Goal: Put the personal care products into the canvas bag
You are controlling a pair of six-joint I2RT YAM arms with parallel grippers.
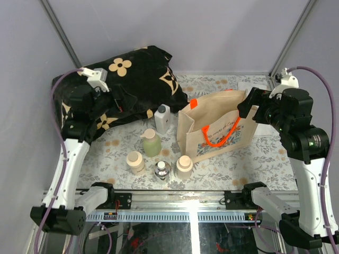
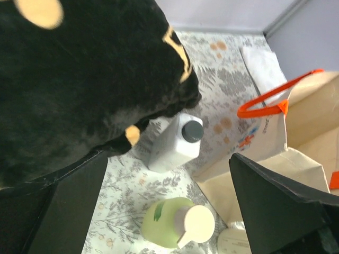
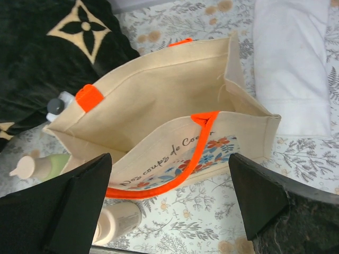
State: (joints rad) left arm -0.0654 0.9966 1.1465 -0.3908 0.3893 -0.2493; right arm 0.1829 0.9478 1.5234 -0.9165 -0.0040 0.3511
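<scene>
I will next grab the white rectangular bottle by its body's broad sides with my left gripper, so its base stays free to enter the canvas bag.
The canvas bag stands open at centre right, with orange handles and blue floral print. Left of it stand a white bottle with a dark cap and a pale green bottle. In front stand two cream squat bottles with a small clear round one between them. My left gripper is open and empty over the blanket's edge, above the white bottle and the green bottle. My right gripper is open and empty above the bag's right end.
A black blanket with cream flowers is heaped at the back left and touches the white bottle. A folded white cloth lies behind the bag at the right. The table has a floral cover. Grey walls close in the back and sides.
</scene>
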